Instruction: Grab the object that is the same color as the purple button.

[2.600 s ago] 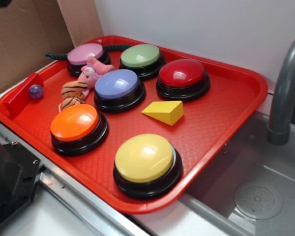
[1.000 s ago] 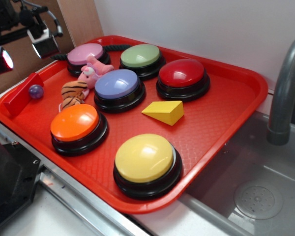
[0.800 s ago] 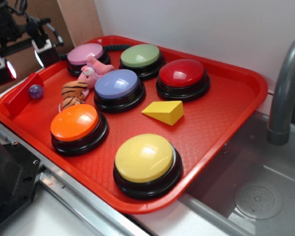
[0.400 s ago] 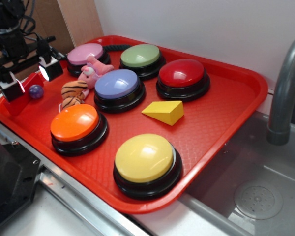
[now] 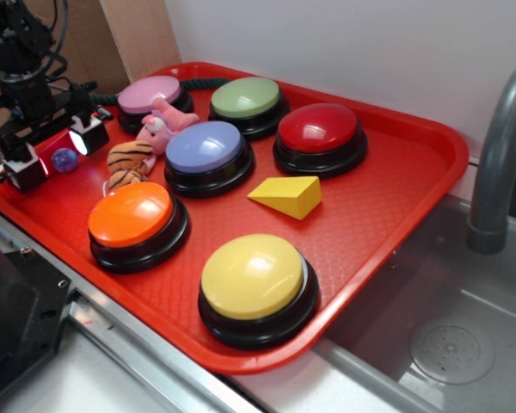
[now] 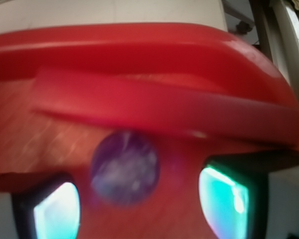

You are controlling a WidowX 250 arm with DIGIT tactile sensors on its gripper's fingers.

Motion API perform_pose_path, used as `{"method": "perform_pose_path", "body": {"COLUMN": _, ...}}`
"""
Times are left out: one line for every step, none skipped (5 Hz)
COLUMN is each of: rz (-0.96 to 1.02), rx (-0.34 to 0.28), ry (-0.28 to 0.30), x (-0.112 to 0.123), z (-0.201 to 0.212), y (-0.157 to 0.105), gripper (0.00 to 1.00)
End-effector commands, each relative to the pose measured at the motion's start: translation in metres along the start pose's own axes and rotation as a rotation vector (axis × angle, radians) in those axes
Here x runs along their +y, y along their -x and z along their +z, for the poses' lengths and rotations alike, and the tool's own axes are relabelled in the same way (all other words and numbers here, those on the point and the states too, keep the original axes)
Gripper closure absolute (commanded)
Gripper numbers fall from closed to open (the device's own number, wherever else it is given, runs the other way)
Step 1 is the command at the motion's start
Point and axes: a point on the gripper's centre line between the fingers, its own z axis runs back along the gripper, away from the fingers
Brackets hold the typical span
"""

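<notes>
My fingers reach down on both sides of the purple ball (image 5: 64, 158), close above the red tray. My gripper needs to move a little further onto the ball, then close. Closing now would likely let the ball slip away, as it's still partly beyond my fingertips.
The tiny glossy purple ball (image 5: 64, 158) lies on the red tray (image 5: 396, 198) at its far left, next to a red block (image 5: 58, 142). My gripper (image 5: 56, 156) is open and straddles the ball, one finger on each side, close above the tray floor. In the wrist view the ball (image 6: 124, 167) sits between my two fingertips (image 6: 55, 214), nearer the left one, with the red block (image 6: 154, 107) and tray rim behind it. The purple button (image 5: 205, 148) stands mid-tray.
Pink (image 5: 149, 94), green (image 5: 245, 97), red (image 5: 318, 129), orange (image 5: 131, 215) and yellow (image 5: 253, 277) buttons stand on the tray. A pink plush (image 5: 163, 123) and striped plush (image 5: 127, 162) lie just right of the ball. A yellow wedge (image 5: 290, 195) is mid-tray. A grey faucet (image 5: 499, 163) stands at right.
My gripper came into view from the upper left and descended to the tray. Its open fingers now sit on either side of the purple ball. Nothing else moved.
</notes>
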Motion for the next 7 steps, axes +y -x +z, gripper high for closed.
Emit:
{"method": "perform_pose_path", "body": {"rz": 0.037, "rx": -0.029, "ry": 0.027, "x": 0.009, "z": -0.001, "y": -0.013, "gripper": 0.44}}
{"method": "perform_pose_path", "body": {"rz": -0.062, "rx": -0.015, "ry": 0.044, "x": 0.003, "z": 0.004, "y": -0.009, "gripper": 1.00}}
{"method": "perform_pose_path", "body": {"rz": -0.227, "rx": 0.004, "ry": 0.065, "x": -0.005, "z": 0.016, "y": -0.004, "gripper": 1.00}}
{"method": "perform_pose_path", "body": {"rz": -0.479, "rx": -0.003, "ry": 0.069, "x": -0.016, "z": 0.045, "y": 0.012, "gripper": 1.00}}
{"method": "perform_pose_path", "body": {"rz": -0.723, "rx": 0.062, "ry": 0.122, "x": -0.021, "z": 0.087, "y": 0.038, "gripper": 1.00}}
{"method": "perform_pose_path", "body": {"rz": -0.969, "rx": 0.096, "ry": 0.161, "x": -0.030, "z": 0.116, "y": 0.073, "gripper": 1.00}}
{"method": "perform_pose_path", "body": {"rz": -1.213, "rx": 0.147, "ry": 0.209, "x": -0.035, "z": 0.129, "y": 0.119, "gripper": 1.00}}
